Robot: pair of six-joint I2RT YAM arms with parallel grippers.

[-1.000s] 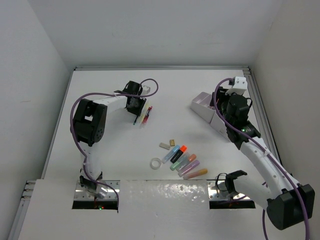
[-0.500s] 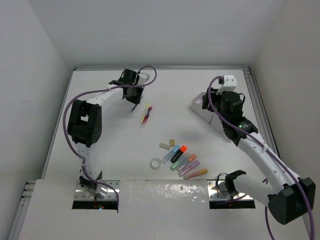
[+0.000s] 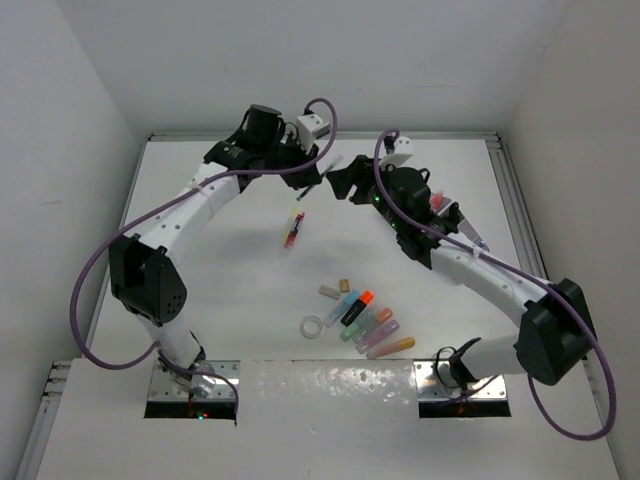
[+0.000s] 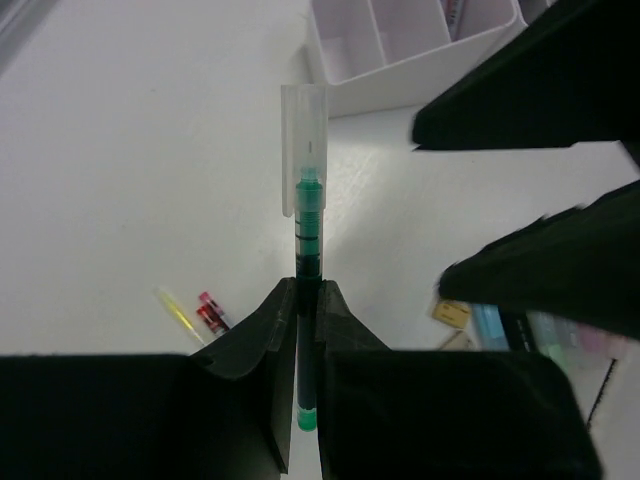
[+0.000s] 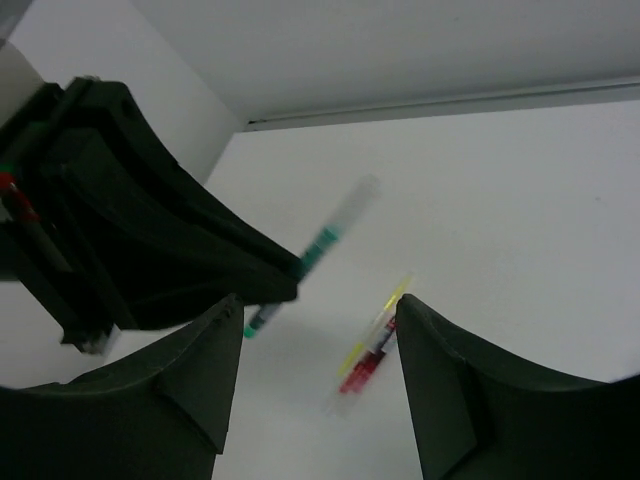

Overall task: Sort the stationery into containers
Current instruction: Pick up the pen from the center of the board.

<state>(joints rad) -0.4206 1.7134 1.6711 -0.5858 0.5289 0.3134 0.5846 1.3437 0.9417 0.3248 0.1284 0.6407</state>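
Observation:
The right gripper grabs the green pen (image 5: 325, 240) by its clear cap (image 5: 354, 205) next, leaving the opposite end free to slide into the organizer.
My left gripper (image 4: 307, 285) is shut on a green pen (image 4: 308, 230) with a clear cap and holds it in the air above the table, its cap end pointing at the lilac-white organizer (image 4: 400, 85). In the top view the left gripper (image 3: 314, 172) sits at the back middle, close to my right gripper (image 3: 342, 184). The right gripper (image 5: 320, 305) is open and empty, facing the left gripper and the green pen (image 5: 325, 240). A yellow pen and a red pen (image 3: 292, 228) lie together on the table below.
Several pastel highlighters (image 3: 370, 322), small beige erasers (image 3: 335, 290) and a clear tape ring (image 3: 314, 326) lie near the front middle. The right arm hides most of the organizer in the top view. White walls enclose the table.
The left gripper shut on the green pen at the pen pile, lifted it and swung right. The right arm swung left, away from the organizer, to face it.

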